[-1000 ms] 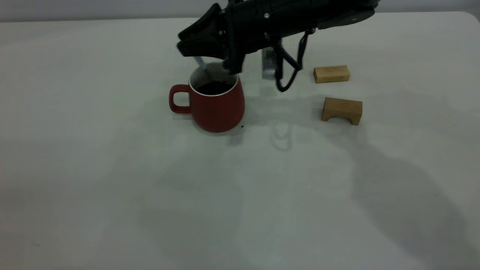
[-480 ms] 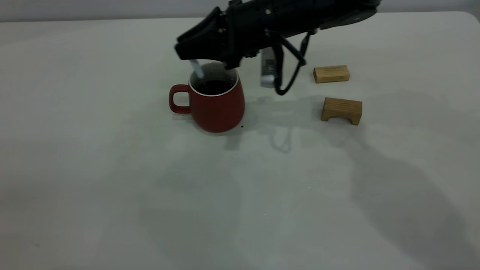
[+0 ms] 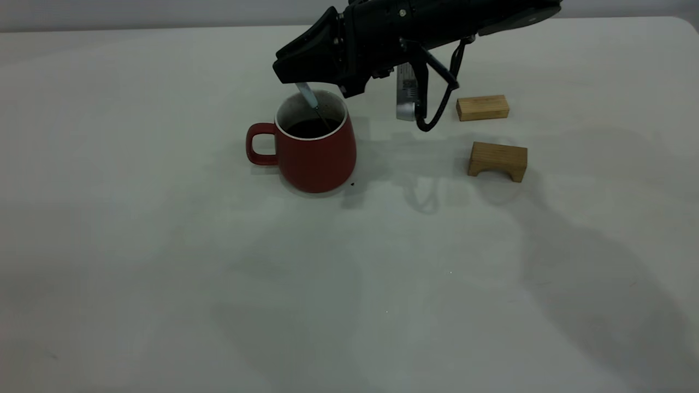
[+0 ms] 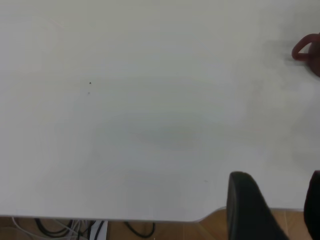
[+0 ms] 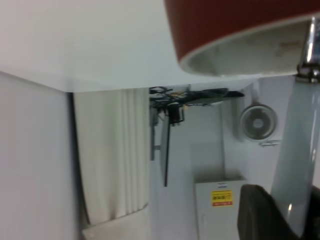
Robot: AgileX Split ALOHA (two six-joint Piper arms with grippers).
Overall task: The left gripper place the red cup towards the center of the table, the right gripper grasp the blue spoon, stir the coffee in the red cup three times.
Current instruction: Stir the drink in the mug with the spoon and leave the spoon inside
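Note:
My right gripper lets go of the spoon next, since the blue spoon's thin neck (image 3: 323,118) dips into the coffee inside the cup's white rim (image 3: 345,118) and the spoon would stay there.
The red cup (image 3: 317,150) stands upright on the table (image 3: 164,256), its handle pointing left, with dark coffee (image 3: 308,129) inside. My right gripper (image 3: 292,73) hovers just above the cup's rim, shut on the blue spoon (image 3: 308,95), which slants down so its thin neck dips into the coffee. The right wrist view shows the pale handle (image 5: 297,150) running from between the fingers (image 5: 260,215) to the cup's rim (image 5: 240,55). My left gripper (image 4: 285,210) is open at the table's edge, far from the cup, whose handle (image 4: 301,49) shows in the distance.
Two tan wooden blocks lie right of the cup: a flat one (image 3: 483,107) and an arch-shaped one (image 3: 498,159). A cable loop and a grey module (image 3: 407,98) hang under the right arm. A tiny dark speck (image 3: 353,184) lies by the cup's base.
The right gripper has shifted to the right above the cup. The spoon has swept from the cup's left rim toward its middle, still dipping into the coffee. The cup has stayed put.

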